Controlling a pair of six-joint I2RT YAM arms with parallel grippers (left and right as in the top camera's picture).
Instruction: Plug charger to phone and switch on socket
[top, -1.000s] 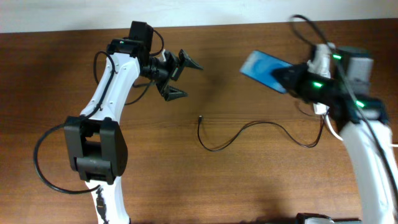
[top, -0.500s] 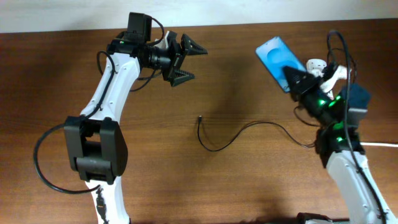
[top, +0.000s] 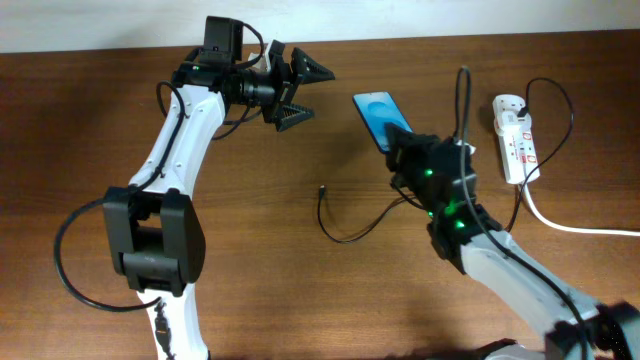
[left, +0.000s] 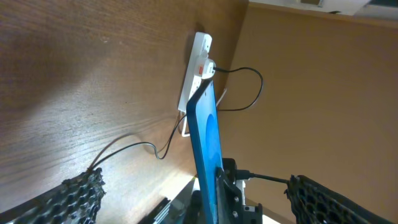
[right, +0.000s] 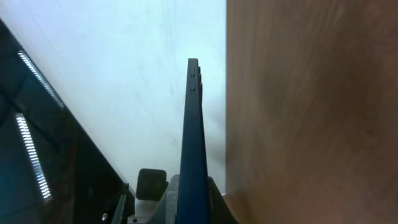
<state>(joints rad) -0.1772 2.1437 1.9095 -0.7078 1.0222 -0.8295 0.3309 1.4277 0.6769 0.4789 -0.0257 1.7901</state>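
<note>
My left gripper grabs the phone (top: 376, 110) by its loose end opposite my right gripper next, so the phone's port end stays free for the charger.
The phone (top: 376, 110), blue screen up and tilted, is held off the table in my right gripper (top: 406, 150), which is shut on its lower end. In the right wrist view the phone (right: 193, 137) shows edge-on between the jaws (right: 189, 202). The charger's thin black cable (top: 345, 235) lies on the table with its plug tip (top: 322, 189) free, left of the right arm. The socket (top: 516, 140) lies at the far right. My left gripper (top: 297, 90) is open and empty, up at the back, left of the phone. Its wrist view shows the phone (left: 208, 140), the socket (left: 195, 65) and the cable (left: 127, 144).
A thick white cord (top: 575, 228) runs from the socket off the right edge. A white adapter with a black cable (top: 553, 88) sits in the socket's far end. The wooden table's back edge (top: 420, 38) meets a pale wall.
My right arm has swung left with the phone, from above the socket to the table's middle, uncovering the socket. My left gripper has shifted slightly up and right.
</note>
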